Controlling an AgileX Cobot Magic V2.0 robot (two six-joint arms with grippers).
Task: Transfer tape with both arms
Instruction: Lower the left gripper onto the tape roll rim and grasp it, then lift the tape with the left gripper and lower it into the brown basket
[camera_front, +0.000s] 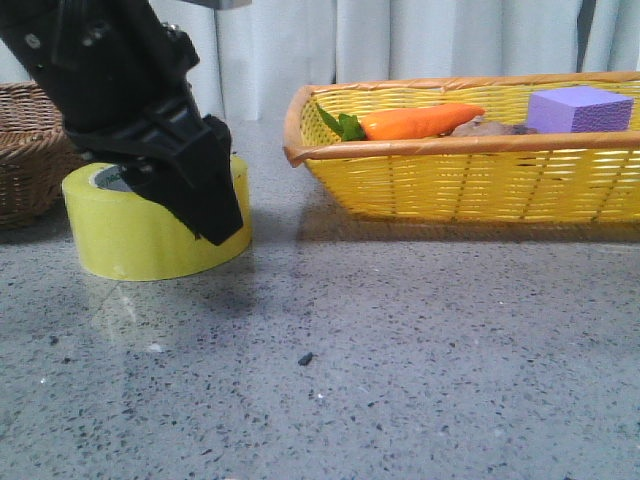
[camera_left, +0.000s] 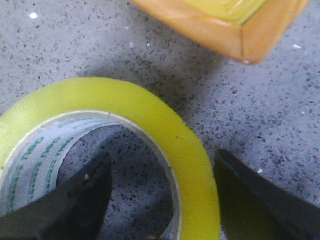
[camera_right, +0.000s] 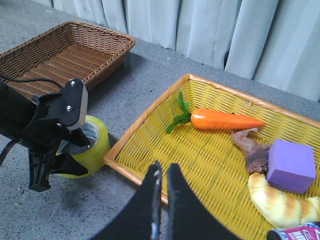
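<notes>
I should close my left gripper on the tape now, as its fingers reach down inside the tape's core and outside its yellow side. Closing now would hold it.
The tape (camera_front: 130, 238) lies flat on the speckled table, a wide yellow roll whose white core carries green lettering (camera_left: 35, 160). My left gripper (camera_front: 182, 212) is open and straddles the roll's wall. In the left wrist view (camera_left: 162, 160) one finger sits inside the core and the other outside, with gaps on both sides of the wall. The right wrist view shows the tape (camera_right: 97, 142) under the left gripper (camera_right: 57, 172). My right gripper (camera_right: 162, 167) is shut with nothing between its fingers and hangs above the yellow basket's near rim, away from the tape.
A yellow wicker basket (camera_front: 450, 190) to the right of the tape holds a carrot (camera_front: 420, 121), a purple block (camera_front: 580, 108) and a bread piece (camera_right: 280, 202). A brown wicker basket (camera_front: 25, 150) stands at the far left. Curtains close the back.
</notes>
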